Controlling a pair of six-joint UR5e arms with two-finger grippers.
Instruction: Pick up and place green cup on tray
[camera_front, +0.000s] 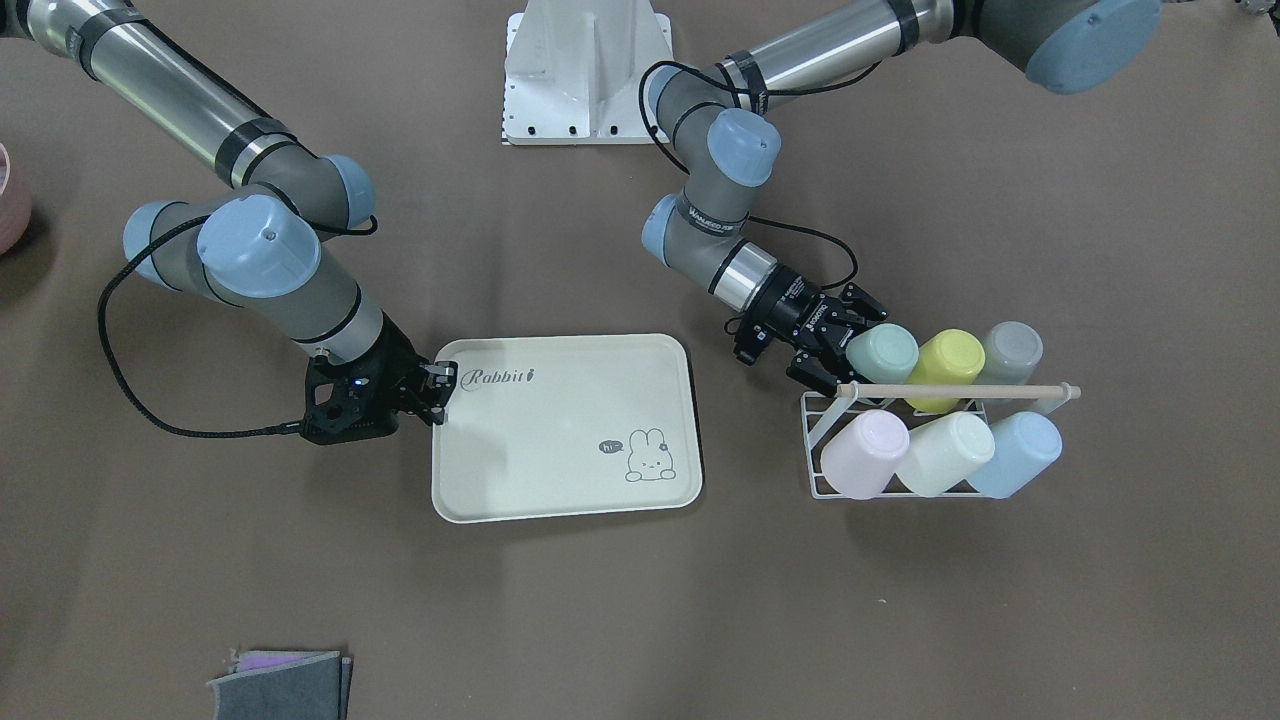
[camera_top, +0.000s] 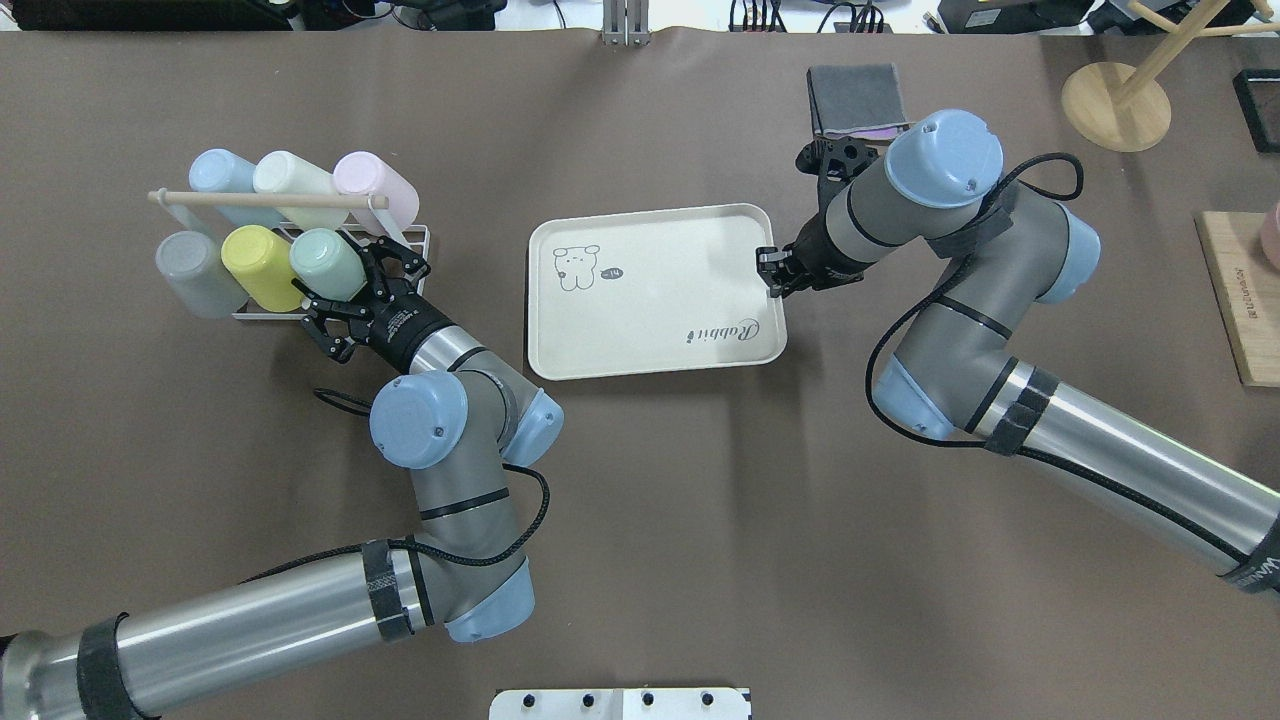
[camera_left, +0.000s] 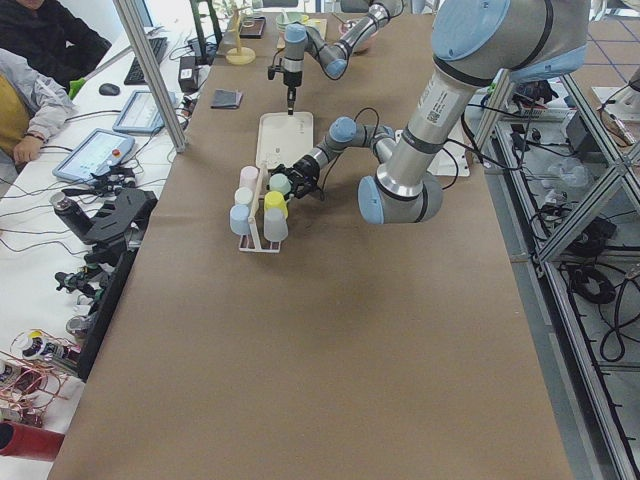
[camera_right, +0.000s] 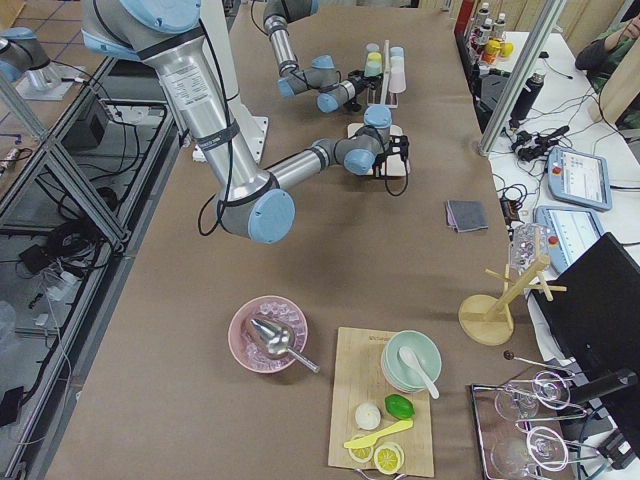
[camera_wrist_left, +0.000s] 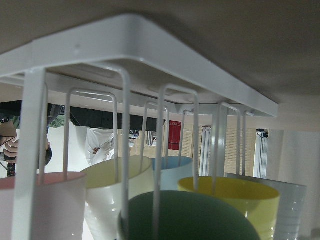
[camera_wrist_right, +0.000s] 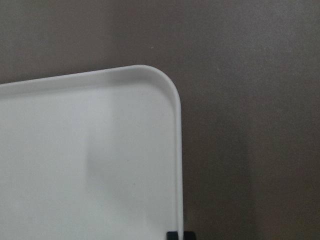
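Observation:
The mint-green cup (camera_front: 884, 354) should go on the tray (camera_front: 560, 490), so next I should lift it off the rack with my left gripper, which already holds it.
The mint-green cup (camera_top: 325, 262) (camera_front: 882, 353) lies tilted on a white wire rack (camera_top: 410, 236) (camera_front: 812, 440), at the end of the row nearest the tray. My left gripper (camera_top: 350, 292) (camera_front: 842, 342) is closed on the cup, with a finger on either side of the cup's near end, holding it. The left wrist view shows the cup (camera_wrist_left: 190, 217) close up behind the rack wires. The cream "Rabbit" tray (camera_top: 650, 345) (camera_front: 560, 490) lies flat mid-table. My right gripper (camera_top: 772, 270) (camera_front: 440, 392) is shut on the tray's rim (camera_wrist_right: 178, 150) at the middle of a short side.
The rack also holds yellow (camera_top: 258, 266), grey (camera_top: 190, 272), blue (camera_top: 222, 173), cream (camera_top: 292, 180) and pink (camera_top: 375, 186) cups under a wooden rod (camera_top: 260, 200). A grey cloth (camera_top: 858, 98), a wooden stand (camera_top: 1115, 105) and a wooden board (camera_top: 1245, 300) are on my right.

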